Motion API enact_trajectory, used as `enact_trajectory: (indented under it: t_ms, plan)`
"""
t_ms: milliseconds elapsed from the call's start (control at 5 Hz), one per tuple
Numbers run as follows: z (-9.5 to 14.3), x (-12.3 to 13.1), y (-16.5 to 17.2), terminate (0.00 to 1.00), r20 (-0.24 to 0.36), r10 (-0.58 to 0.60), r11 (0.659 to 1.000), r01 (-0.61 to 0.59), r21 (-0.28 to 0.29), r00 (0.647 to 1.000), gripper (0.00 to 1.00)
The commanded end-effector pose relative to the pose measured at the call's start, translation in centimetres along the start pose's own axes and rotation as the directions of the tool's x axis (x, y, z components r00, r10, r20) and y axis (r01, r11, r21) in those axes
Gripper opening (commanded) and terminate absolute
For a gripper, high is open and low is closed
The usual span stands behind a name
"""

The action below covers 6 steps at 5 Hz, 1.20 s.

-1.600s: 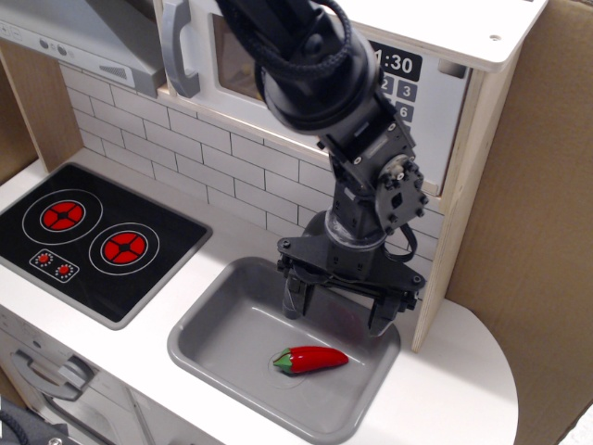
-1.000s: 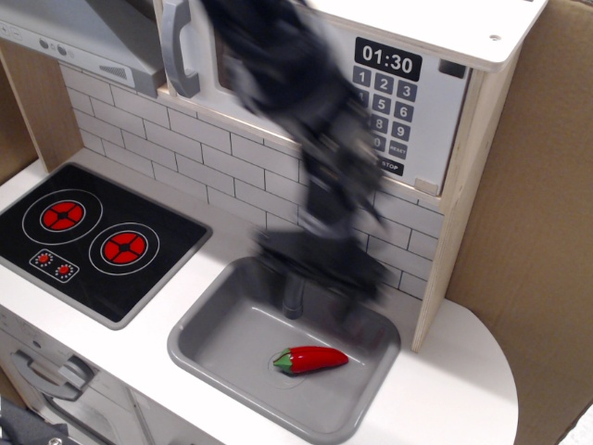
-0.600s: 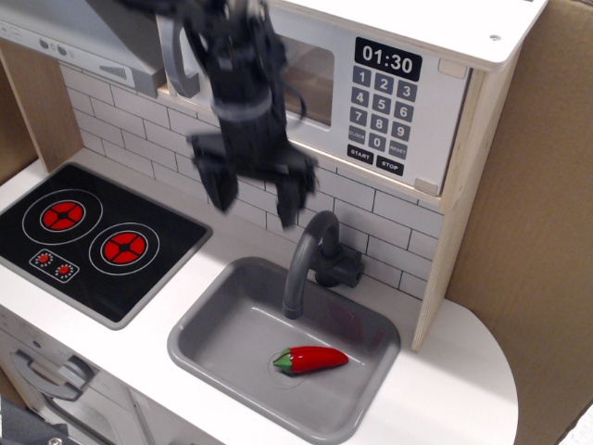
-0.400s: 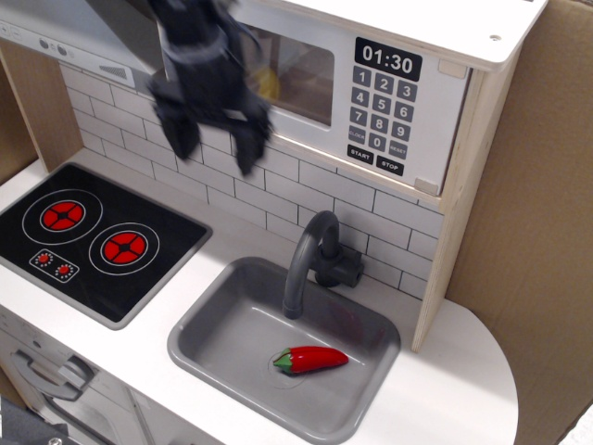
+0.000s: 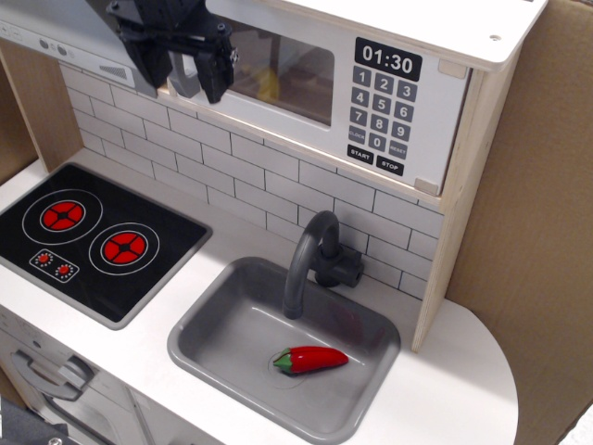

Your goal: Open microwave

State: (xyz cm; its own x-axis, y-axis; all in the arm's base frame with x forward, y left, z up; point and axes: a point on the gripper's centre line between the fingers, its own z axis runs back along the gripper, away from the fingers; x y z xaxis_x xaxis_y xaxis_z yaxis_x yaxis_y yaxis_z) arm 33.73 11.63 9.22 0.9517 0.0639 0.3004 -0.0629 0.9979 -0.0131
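Note:
I should next use my gripper to grab the microwave door (image 5: 287, 76) by its grey vertical handle (image 5: 188, 82), because the door needs to swing open.
The microwave (image 5: 361, 102) sits at the top, a pale-wood box with a white door, a clear window (image 5: 283, 79) and a black keypad with a clock reading 01:30 (image 5: 380, 102). Its door is closed. My black gripper (image 5: 181, 74) is open at the microwave's left end, its fingers pointing down on either side of the grey bar handle (image 5: 185, 83), whose lower end shows between them. Most of the handle is hidden behind the gripper.
A grey range hood (image 5: 69, 37) is at the top left. A black stovetop (image 5: 93, 236) with red rings lies at the left. A grey sink (image 5: 222, 338) with a faucet (image 5: 310, 260) holds a red chili pepper (image 5: 310, 360). Cardboard walls stand at the right.
The arm has swung up and left from over the sink to the microwave's handle, uncovering the faucet and the keypad. The gripper stays open. The pepper has not moved.

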Motion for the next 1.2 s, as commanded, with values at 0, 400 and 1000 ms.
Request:
enact_trajectory:
  t_ms: [0, 400, 1000]
  plan:
    - [1.2, 2.8, 2.9, 0.0, 0.08, 0.029, 0.998, -0.033, 0.052, 0.996, 1.0]
    - [0.5, 3.8, 3.5, 0.0, 0.098, 0.01, 0.999, -0.015, 0.05, 0.995, 1.0]
    - [-0.1, 4.4, 3.2, 0.0, 0.151, -0.11, 0.993, 0.115, -0.024, 0.982, 0.0]
